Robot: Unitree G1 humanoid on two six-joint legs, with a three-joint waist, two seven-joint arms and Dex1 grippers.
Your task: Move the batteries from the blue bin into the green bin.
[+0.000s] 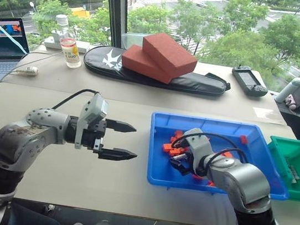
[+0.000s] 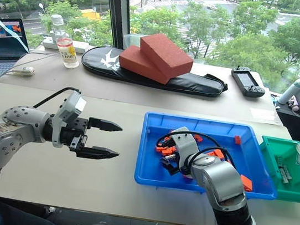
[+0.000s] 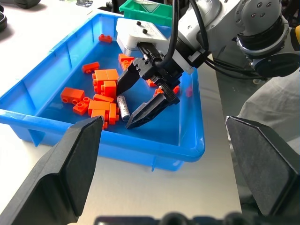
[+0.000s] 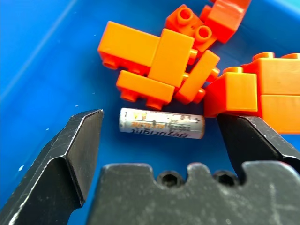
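My fingers are beside both ends of the battery in the right wrist view, so my right gripper should close on the battery now.
The blue bin (image 1: 174, 180) sits on the table right of centre and holds several orange blocks (image 1: 173, 146). One of the batteries (image 4: 161, 123), silvery with a worn label, lies flat on the bin floor beside the blocks (image 3: 105, 89). My right gripper (image 3: 124, 107) reaches down into the bin, open, with one finger on each side of that battery (image 3: 123, 108) and apart from it. My left gripper (image 1: 134, 142) hovers open above the bare table left of the bin, holding nothing. The green bin (image 1: 278, 164) stands against the blue bin's right side with slim grey batteries (image 2: 282, 168) inside.
Two red bricks (image 1: 158, 56) lie on a black bag (image 1: 199, 83) at the back of the table. A water bottle (image 1: 69, 42) and a laptop (image 1: 0, 46) are at the back left, and a handheld controller (image 1: 249, 80) at the back right.
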